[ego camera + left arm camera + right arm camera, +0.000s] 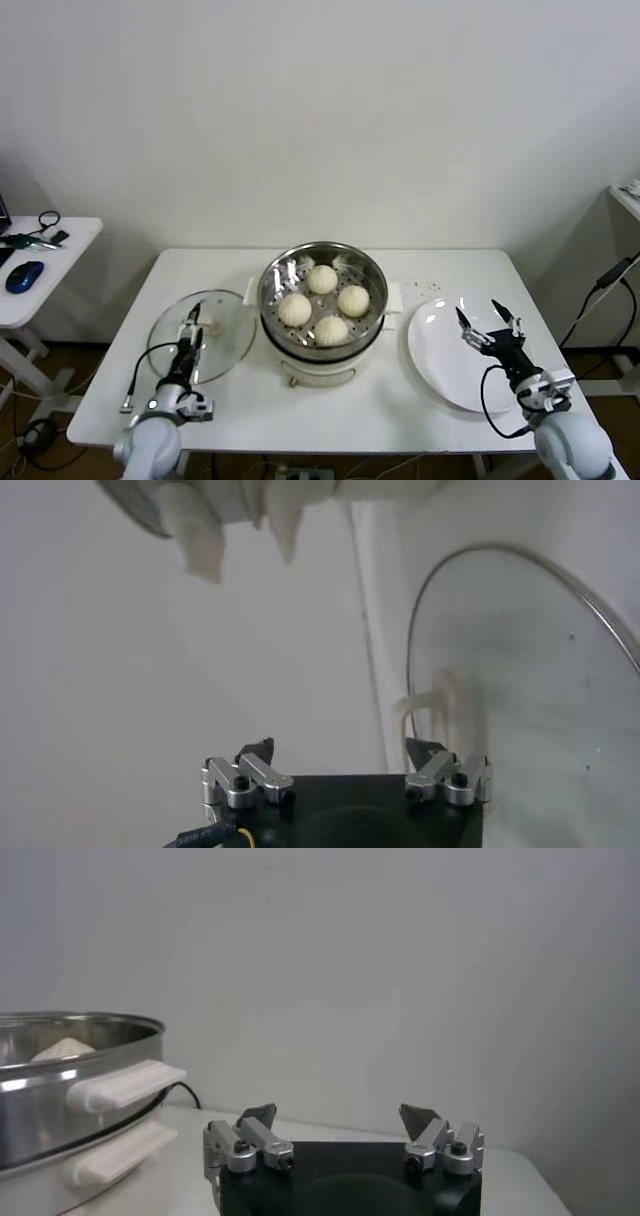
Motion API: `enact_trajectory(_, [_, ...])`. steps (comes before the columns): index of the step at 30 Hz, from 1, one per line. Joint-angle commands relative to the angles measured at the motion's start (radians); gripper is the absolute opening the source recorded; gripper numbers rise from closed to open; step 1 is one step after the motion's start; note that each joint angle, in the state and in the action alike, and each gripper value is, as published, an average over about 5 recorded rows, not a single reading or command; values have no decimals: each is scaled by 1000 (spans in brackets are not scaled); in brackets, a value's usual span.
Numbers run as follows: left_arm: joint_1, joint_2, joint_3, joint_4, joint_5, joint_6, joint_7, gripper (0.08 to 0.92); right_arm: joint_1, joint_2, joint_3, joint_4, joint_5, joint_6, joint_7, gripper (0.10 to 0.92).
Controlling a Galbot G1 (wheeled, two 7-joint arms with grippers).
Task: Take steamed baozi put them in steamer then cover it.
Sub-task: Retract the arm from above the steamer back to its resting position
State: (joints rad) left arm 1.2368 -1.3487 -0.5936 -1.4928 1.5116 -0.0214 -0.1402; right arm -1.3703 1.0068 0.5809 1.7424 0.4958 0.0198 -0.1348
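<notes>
My left gripper is open and next needs to grab the lid by its narrow cream handle (208, 324) to cover the steamer. The lid's glass disc (231, 330) is far wider than my open fingers.
The steamer (275, 290) stands mid-table on its cream base, uncovered, with several off-white baozi (322, 279) on its perforated tray. The cover (225, 345), a clear glass lid, lies flat on the table to its left. My left gripper (190, 322) is low over the lid and open. In the left wrist view the lid's cream handle (440, 705) sits just beyond one fingertip of the left gripper (345, 748), and nothing is held. My right gripper (488, 325) hovers open and empty over the plate. The right wrist view shows the right gripper (340, 1113) beside the steamer (60, 1088).
A flat white plate (440, 360) lies right of the steamer, under my right gripper. A side table with a blue mouse (24, 275) and cables stands far left. The table's front edge runs close to both arms.
</notes>
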Motion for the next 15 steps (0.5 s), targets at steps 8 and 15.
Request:
enact_trajectory(8, [-130, 9, -7, 170, 65, -8, -23, 823, 4, 15, 2, -8, -40, -14, -16, 823])
enact_trajectory(15, [-155, 11, 0, 185, 28, -5, -31, 823, 2, 16, 0, -8, -60, -13, -23, 823])
